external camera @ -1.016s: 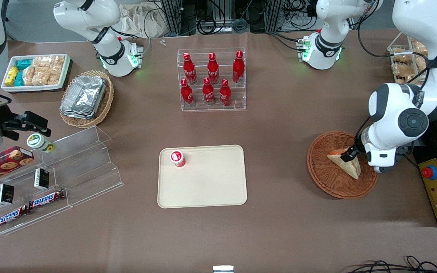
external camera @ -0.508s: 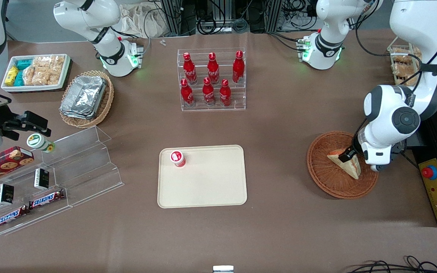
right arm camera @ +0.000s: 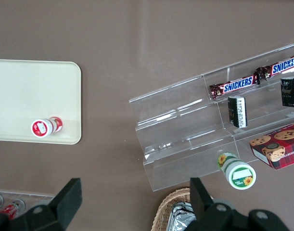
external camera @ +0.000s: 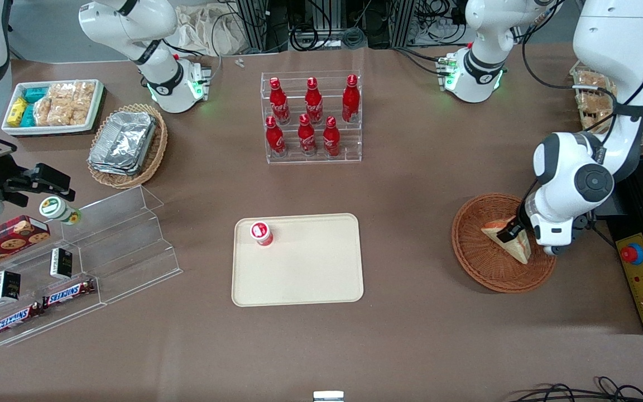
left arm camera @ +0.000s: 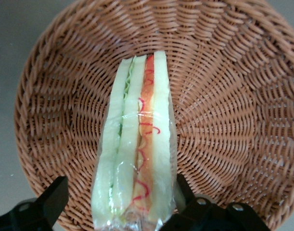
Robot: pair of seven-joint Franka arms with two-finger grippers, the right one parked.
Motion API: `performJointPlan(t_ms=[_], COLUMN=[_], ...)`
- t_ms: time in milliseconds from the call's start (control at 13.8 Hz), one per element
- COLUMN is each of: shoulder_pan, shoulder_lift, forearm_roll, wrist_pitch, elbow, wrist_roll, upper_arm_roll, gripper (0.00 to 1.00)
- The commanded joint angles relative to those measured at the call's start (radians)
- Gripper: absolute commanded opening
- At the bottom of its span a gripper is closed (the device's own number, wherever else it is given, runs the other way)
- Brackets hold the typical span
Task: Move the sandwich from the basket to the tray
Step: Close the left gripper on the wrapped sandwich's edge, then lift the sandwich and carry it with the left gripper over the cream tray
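My gripper can place the wrapped sandwich onto the tray once it grabs the sandwich by its wide end (left arm camera: 132,199), so it needs to grab it there next.
The sandwich (external camera: 508,241) (left arm camera: 137,144), a clear-wrapped wedge with green and red filling on its edge, lies in the round reddish-brown basket (external camera: 478,251) (left arm camera: 223,96) toward the working arm's end of the table. My gripper (external camera: 514,230) (left arm camera: 120,192) is down in the basket, open, with a finger on each side of the sandwich's wide end. One finger (left arm camera: 183,190) touches the wrap and the other finger (left arm camera: 55,197) stands a little off it. The beige tray (external camera: 305,268) (right arm camera: 21,96) lies mid-table, well away toward the parked arm's end.
A small red-lidded cup (external camera: 260,233) (right arm camera: 44,127) stands on the tray's corner. A clear rack of red bottles (external camera: 313,120) sits farther from the camera than the tray. A yellow control box with a red button (external camera: 642,279) lies beside the basket.
The working arm's wrist and elbow have shifted slightly toward mid-table. The gripper stays over the sandwich's wide end, and the sandwich has not left the basket.
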Motion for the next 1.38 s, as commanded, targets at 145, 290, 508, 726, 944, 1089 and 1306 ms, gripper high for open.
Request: performJointPlan(t_ms=[145, 290, 508, 726, 944, 1089, 1306], shoulder_pan=[0.010, 0.009, 0.009, 0.009, -0.005, -0.007, -0.007], shoulder_lift=[-0.006, -0.012, -0.041, -0.089, -0.087, -0.069, -0.071], forearm_roll=[0.024, 0.024, 0.024, 0.015, 0.000, 0.001, 0.006], wrist_pitch=[0.048, 0.040, -0.046, -0.285, -0.654, -0.829, -0.937], elbow=[-0.031, -0.027, 0.014, 0.141, 0.420, 0.600, 0.732], wrist_roll=[-0.002, 0.001, 0.042, 0.113, 0.163, 0.218, 0.291], upper_arm_roll=[-0.010, -0.010, -0.010, -0.015, -0.039, -0.082, -0.187], gripper=[0.08, 0.00, 0.00, 0.00, 0.00, 0.00, 0.00])
